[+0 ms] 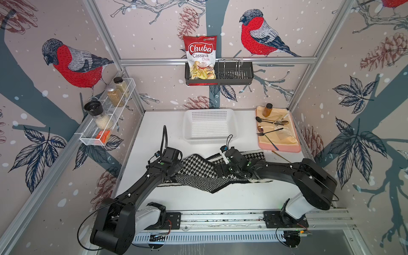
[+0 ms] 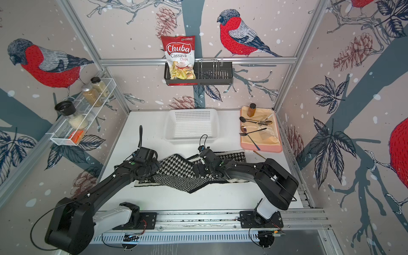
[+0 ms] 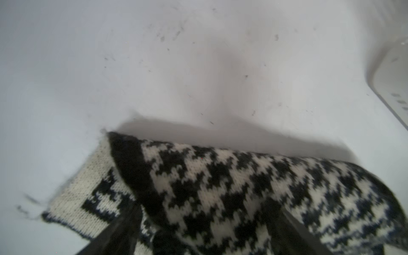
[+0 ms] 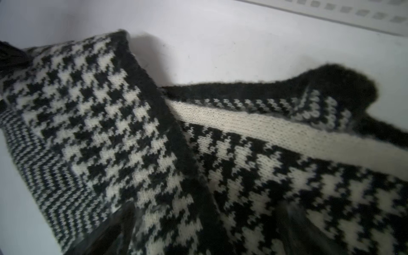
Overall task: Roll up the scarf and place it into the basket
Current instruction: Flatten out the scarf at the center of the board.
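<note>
The left gripper grips the scarf's upper houndstooth layer near its left end next, to lift that layer so it can be turned over for flattening the scarf.
The scarf point(image 1: 198, 174) point(image 2: 176, 171) lies crumpled across the middle of the white table, houndstooth side up at the left and herringbone along the near edge. My left gripper point(image 1: 177, 169) point(image 3: 209, 209) is down on the scarf's left end, its fingers point(image 3: 123, 229) apart with a houndstooth fold point(image 3: 242, 187) between them. Lower on the middle of the scarf point(image 4: 110, 121), my right gripper point(image 1: 220, 171) point(image 4: 205, 209) stands open, with cloth between its fingers point(image 4: 117, 223). The white basket point(image 1: 185, 125) point(image 2: 169, 123) stands empty just behind the scarf.
A pink tray point(image 1: 293, 150) with cutlery and a small bottle sits at the back right, a gold utensil point(image 1: 280, 155) beside it. A black wire rack point(image 1: 234, 75) with a chips bag hangs on the back wall. A white mesh shelf point(image 1: 88, 136) with jars hangs at the left.
</note>
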`<state>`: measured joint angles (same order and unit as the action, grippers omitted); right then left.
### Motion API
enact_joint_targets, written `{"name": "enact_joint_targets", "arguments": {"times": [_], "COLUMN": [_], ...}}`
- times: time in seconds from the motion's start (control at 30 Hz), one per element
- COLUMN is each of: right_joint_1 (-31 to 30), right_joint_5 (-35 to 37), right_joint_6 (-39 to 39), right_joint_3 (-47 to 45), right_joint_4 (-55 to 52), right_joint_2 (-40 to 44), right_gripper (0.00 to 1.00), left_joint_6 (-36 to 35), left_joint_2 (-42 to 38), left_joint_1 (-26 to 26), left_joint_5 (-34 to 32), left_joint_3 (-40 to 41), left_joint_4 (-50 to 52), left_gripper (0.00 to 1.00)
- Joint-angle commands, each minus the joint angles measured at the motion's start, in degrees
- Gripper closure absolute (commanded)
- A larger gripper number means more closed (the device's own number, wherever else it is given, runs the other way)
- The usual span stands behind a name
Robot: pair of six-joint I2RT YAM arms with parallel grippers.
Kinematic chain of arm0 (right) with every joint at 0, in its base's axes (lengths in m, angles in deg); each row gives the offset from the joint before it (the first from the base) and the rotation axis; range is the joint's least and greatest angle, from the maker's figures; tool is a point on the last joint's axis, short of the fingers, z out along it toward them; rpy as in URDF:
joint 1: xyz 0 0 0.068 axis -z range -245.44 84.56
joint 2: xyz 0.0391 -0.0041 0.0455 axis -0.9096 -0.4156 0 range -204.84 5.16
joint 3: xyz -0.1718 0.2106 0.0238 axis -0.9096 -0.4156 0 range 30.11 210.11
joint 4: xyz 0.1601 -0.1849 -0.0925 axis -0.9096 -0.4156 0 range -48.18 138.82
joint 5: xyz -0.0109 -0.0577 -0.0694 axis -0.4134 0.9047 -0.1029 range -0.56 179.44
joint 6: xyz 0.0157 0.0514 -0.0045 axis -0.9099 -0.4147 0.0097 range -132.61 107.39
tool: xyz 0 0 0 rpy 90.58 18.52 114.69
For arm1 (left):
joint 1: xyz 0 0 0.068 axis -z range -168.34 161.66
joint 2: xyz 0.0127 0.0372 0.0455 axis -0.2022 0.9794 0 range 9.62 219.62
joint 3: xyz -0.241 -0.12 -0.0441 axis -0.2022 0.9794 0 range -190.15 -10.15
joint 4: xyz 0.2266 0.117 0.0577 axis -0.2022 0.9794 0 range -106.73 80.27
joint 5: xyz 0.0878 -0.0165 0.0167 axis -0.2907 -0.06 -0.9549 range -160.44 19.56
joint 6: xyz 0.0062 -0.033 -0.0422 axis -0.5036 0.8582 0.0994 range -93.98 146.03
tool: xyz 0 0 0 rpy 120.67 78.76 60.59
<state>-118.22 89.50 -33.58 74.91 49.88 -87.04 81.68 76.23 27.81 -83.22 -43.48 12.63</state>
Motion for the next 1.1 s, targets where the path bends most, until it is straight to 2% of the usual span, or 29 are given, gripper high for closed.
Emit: {"name": "enact_joint_targets", "arguments": {"times": [0.0,0.1,0.13,0.4,0.5,0.57,0.67,0.77,0.87,1.07], "right_joint_1": [0.0,0.0,0.0,0.1,-0.6,-1.1,-2.0,-5.0,-7.4,-7.8], "right_joint_5": [1.9,1.9,2.1,1.1,1.6,1.8,1.7,3.6,4.8,1.1], "right_joint_6": [-0.8,-1.1,-1.1,-1.4,-1.3,-0.6,1.3,6.5,11.2,14.7], "right_joint_3": [0.2,-0.1,-0.1,0.5,1.2,1.8,3.5,6.5,8.8,10.2], "right_joint_4": [-1.3,-1.2,-1.1,0.3,0.4,0.9,1.6,3.6,9.3,22.3], "right_joint_2": [-0.6,-0.7,-0.6,0.0,0.9,1.8,2.9,3.3,3.0,-0.7], "right_gripper": [0.0,0.0,0.0,0.0,0.0,0.0,0.0,0.0,0.0,0.0], "left_joint_6": [2.3,1.8,1.3,-11.5,-14.7,-19.5,-21.3,-23.8,-25.8,-28.7], "left_joint_2": [2.9,7.0,7.8,3.9,1.2,-1.6,-4.7,-6.0,-6.1,-9.1], "left_joint_1": [-1.4,-2.7,-2.7,-2.9,-3.0,-2.7,-2.1,-1.0,-0.3,1.6], "left_joint_5": [-4.0,-5.8,-6.6,-14.2,-14.4,-10.1,-6.7,-4.1,0.5,9.2], "left_joint_3": [-0.3,-4.0,-5.5,-15.1,-18.1,-17.3,-16.7,-16.2,-16.4,-16.6], "left_joint_4": [-2.5,-0.5,0.4,-5.9,-6.6,-11.3,-14.0,-16.1,-17.7,-22.8], "left_gripper": [0.56,0.92,1.0,1.0,1.0,1.0,1.0,1.0,1.0,1.0]}}
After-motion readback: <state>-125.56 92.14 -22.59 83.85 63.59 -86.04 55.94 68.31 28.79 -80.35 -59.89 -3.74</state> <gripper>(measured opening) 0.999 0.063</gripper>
